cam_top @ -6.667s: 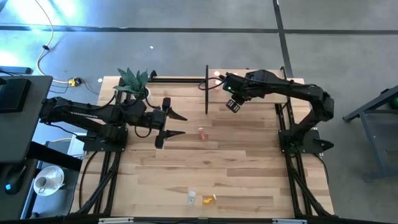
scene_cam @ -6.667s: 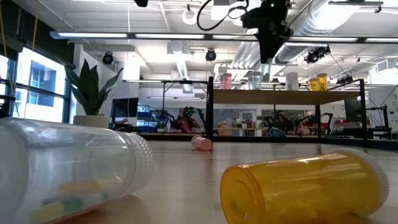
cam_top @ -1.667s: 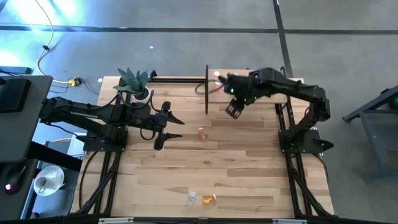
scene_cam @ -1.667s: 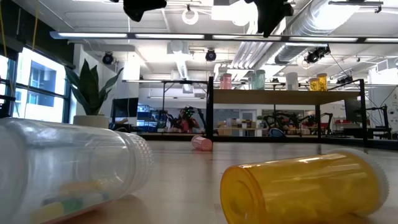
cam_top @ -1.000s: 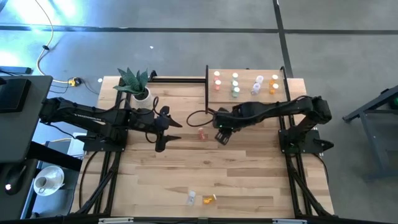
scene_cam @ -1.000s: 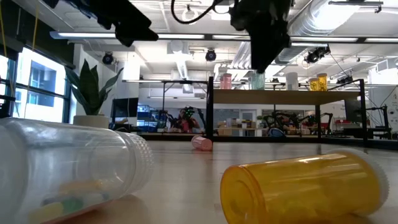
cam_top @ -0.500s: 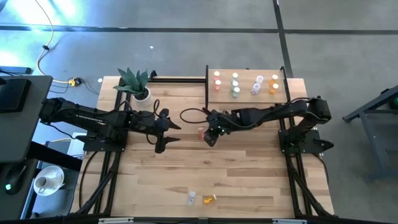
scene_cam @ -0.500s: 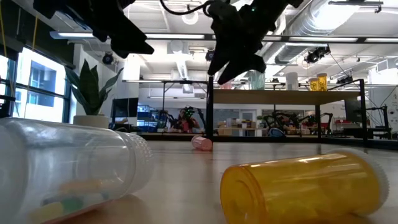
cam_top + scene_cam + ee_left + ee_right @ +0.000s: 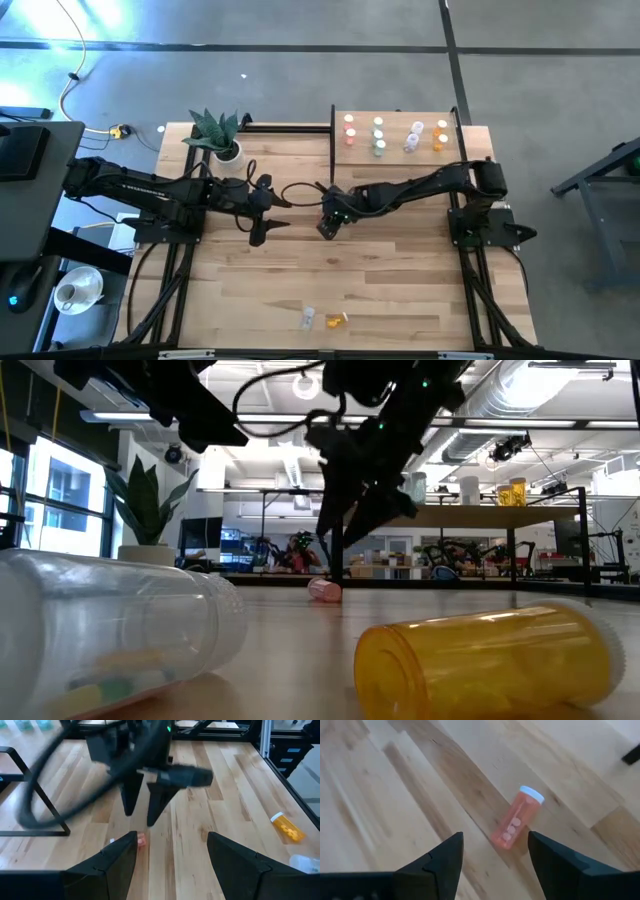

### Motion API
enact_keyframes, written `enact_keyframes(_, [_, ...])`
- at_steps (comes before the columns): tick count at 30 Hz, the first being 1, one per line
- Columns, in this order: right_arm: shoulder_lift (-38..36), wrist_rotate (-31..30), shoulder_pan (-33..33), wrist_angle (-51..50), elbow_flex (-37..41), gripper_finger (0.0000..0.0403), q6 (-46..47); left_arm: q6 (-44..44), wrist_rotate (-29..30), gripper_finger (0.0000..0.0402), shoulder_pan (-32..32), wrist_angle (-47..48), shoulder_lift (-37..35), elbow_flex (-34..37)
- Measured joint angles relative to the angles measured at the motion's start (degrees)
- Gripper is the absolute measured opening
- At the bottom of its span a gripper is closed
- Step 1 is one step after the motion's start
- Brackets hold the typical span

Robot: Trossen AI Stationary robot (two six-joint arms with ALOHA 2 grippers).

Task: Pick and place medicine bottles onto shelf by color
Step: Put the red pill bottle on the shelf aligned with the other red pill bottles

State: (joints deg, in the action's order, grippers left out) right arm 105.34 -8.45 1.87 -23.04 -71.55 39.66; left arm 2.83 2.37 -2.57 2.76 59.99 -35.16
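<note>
My right gripper grips the bottle's body next, to sort the pink bottle (image 9: 516, 823) onto the shelf by color.
A pink medicine bottle (image 9: 516, 823) with a white cap lies on its side on the tabletop, about mid-table; it also shows in the low view (image 9: 324, 590). My right gripper (image 9: 495, 870) is open and hangs just above it, fingers pointing down; in the high view my right gripper (image 9: 326, 222) hides the bottle. My left gripper (image 9: 275, 218) is open and empty a little to the left. The shelf (image 9: 400, 150) stands at the far right and carries red, green, clear and orange bottles in columns.
A clear bottle (image 9: 308, 318) and an orange bottle (image 9: 336, 319) lie on their sides near the table's near edge, large in the low view (image 9: 490, 660). A potted plant (image 9: 215, 135) stands at the far left. Black shelf frame bars (image 9: 332, 145) run along the far edge.
My right gripper has gone toward the table's left edge and down, from beside the pink bottle to just above it, staying open. The pink bottle has not moved.
</note>
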Motion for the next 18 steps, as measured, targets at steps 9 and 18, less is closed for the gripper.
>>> enact_keyframes(9, [4.96, -2.47, 0.0, 4.0, -0.07, 0.0211, -0.02, 0.0, 0.0, 0.0231, 0.0, 0.19, 0.0, 0.0])
enact_keyframes(18, [8.18, -4.59, -0.79, 5.11, -0.09, 0.0211, -1.07, 0.0, -0.02, 0.0231, 0.0, 0.31, 0.0, 0.0])
